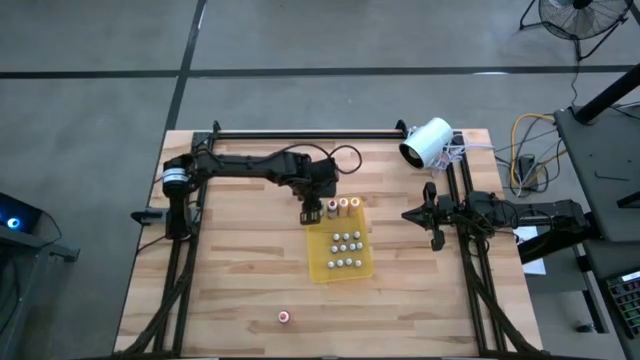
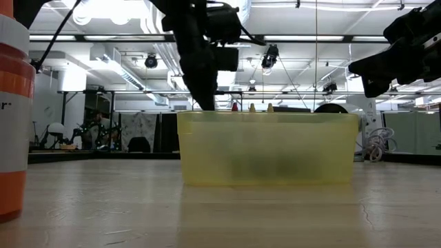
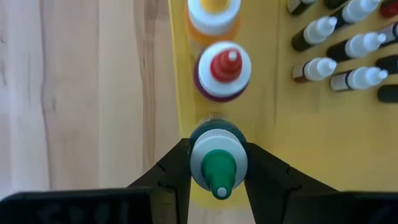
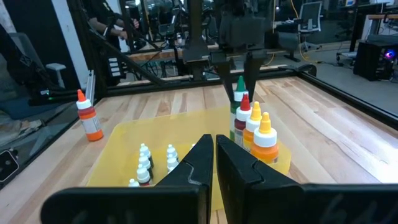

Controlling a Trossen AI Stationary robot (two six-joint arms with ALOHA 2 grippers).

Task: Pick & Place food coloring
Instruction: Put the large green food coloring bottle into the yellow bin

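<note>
The green-tipped bottle (image 3: 217, 163) is over the yellow tray's corner (image 3: 202, 194) with its cap still higher than the red-tipped bottle's cap, and it would drop a little if my left gripper opened now.
The food coloring stands on a yellow tray (image 1: 340, 262). Three taller bottles line its far edge, with several small white-capped ones (image 1: 347, 243) in front of them. At the row's left end is a green-tipped bottle (image 3: 217, 163), and my left gripper (image 1: 310, 212) is shut on it from above. Beside it stand a maroon-tipped bottle (image 3: 222, 68) and a yellow-tipped one (image 3: 213, 12). My right gripper (image 4: 214, 163) is shut on nothing and waits at the table's right side (image 1: 412, 213). My left gripper pinches the green-tipped bottle's white cap (image 3: 200, 163) between its two fingers (image 3: 177, 174), one on each side. The fingers come steeply from above, slanting down. The bottle is upright over the tray's far left corner. Whether its base stands on the tray, I cannot tell.
One orange-and-white bottle (image 1: 285, 317) stands alone on the wood near the table's front edge. A big white cylinder device (image 1: 427, 142) lies at the far right. Bare wood lies left of the tray.
</note>
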